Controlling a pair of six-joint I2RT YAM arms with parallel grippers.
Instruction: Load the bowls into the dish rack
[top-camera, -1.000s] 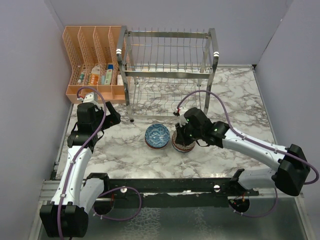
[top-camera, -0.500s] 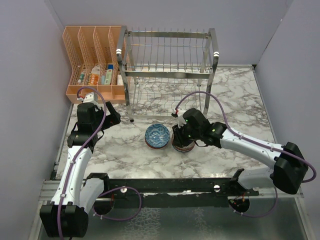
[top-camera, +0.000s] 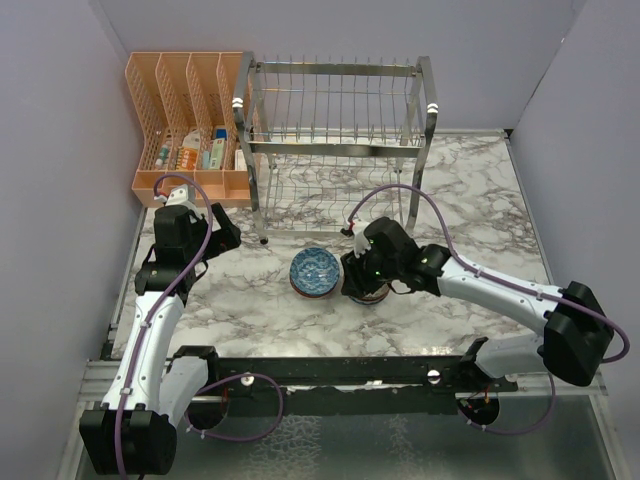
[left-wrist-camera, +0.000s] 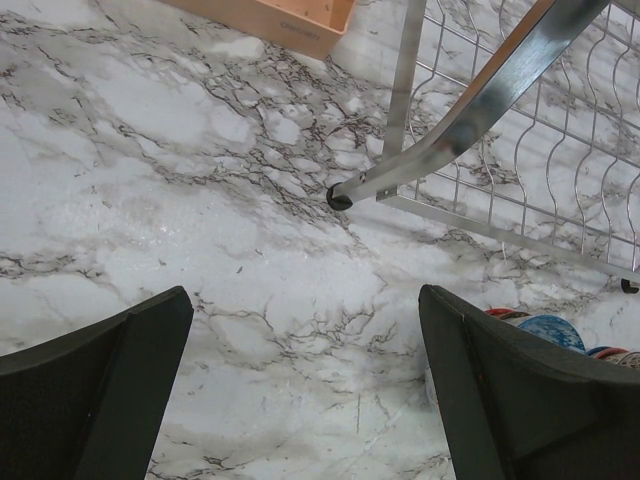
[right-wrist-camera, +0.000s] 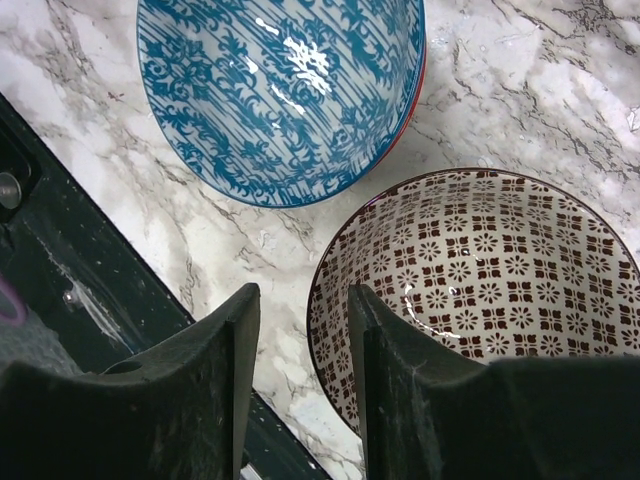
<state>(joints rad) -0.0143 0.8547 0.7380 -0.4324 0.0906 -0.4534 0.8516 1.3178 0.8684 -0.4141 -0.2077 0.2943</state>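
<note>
My right gripper grabs the brown patterned bowl by its near rim next, leaving the bowl's far rim free to enter the rack.
Two stacks of bowls stand side by side on the marble table in front of the dish rack: one topped by a blue-patterned bowl and the other by a reddish-brown patterned bowl. My right gripper is open and straddles the near-left rim of the reddish bowl, one finger outside and one over the inside. That bowl is mostly hidden under the gripper in the top view. My left gripper hangs open over bare marble near the rack's front-left foot, holding nothing.
An orange mesh organiser with small items stands left of the rack. The dark base rail runs close beside the bowls at the table's near edge. Purple walls enclose the table on three sides.
The right gripper has gone from shut to open and shifted slightly left, down over the reddish bowl's rim. The left arm and both bowls have not moved.
</note>
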